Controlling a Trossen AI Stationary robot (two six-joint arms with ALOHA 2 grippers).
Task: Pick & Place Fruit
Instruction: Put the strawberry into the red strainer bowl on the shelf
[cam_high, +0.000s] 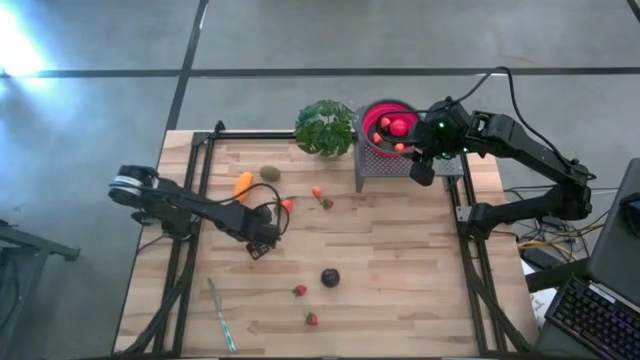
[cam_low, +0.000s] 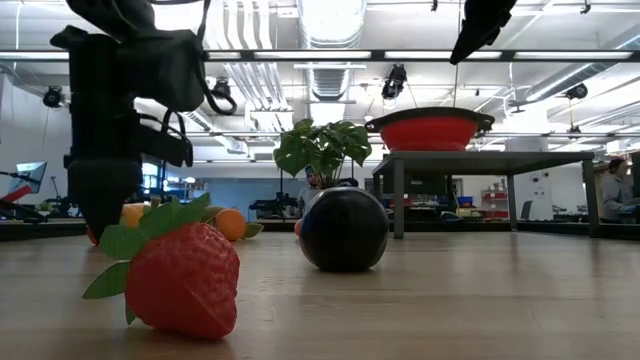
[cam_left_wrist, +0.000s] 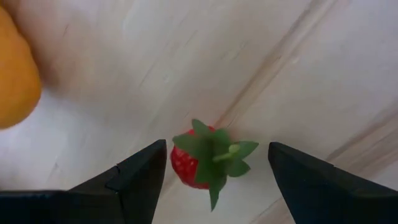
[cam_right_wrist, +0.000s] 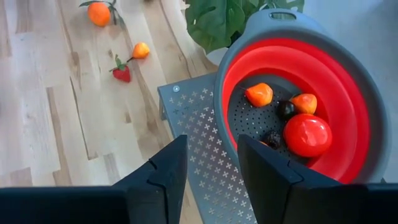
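The red strawberry (cam_left_wrist: 202, 163) lies low between my left gripper's fingers, level with the strawberry's green leaves, so my left gripper closes next. Closing now would catch it.
My left gripper (cam_high: 264, 240) (cam_left_wrist: 214, 180) is open, low over the table's middle left. A red strawberry (cam_left_wrist: 202, 163) (cam_high: 287, 205) with green leaves lies on the wood and shows between its fingers, which do not touch it. An elongated orange piece (cam_high: 243, 184) (cam_left_wrist: 15, 81) lies beyond. My right gripper (cam_high: 422, 168) (cam_right_wrist: 211, 174) is open and empty, above the grey stand beside the red colander (cam_high: 372, 112) (cam_right_wrist: 348, 81). The colander holds a red apple (cam_right_wrist: 306, 134), small orange pieces and dark ones. A kiwi (cam_high: 270, 173), a dark ball (cam_high: 330, 277) (cam_low: 343, 228) and other strawberries (cam_low: 185, 275) rest on the table.
A leafy plant (cam_high: 325, 127) stands at the far edge, left of the perforated grey stand (cam_right_wrist: 199, 118) that carries the colander. A thin pale stick (cam_high: 222, 313) lies near the front left. Black rails (cam_high: 200, 200) run along both table sides. Bare wood spreads across the right half.
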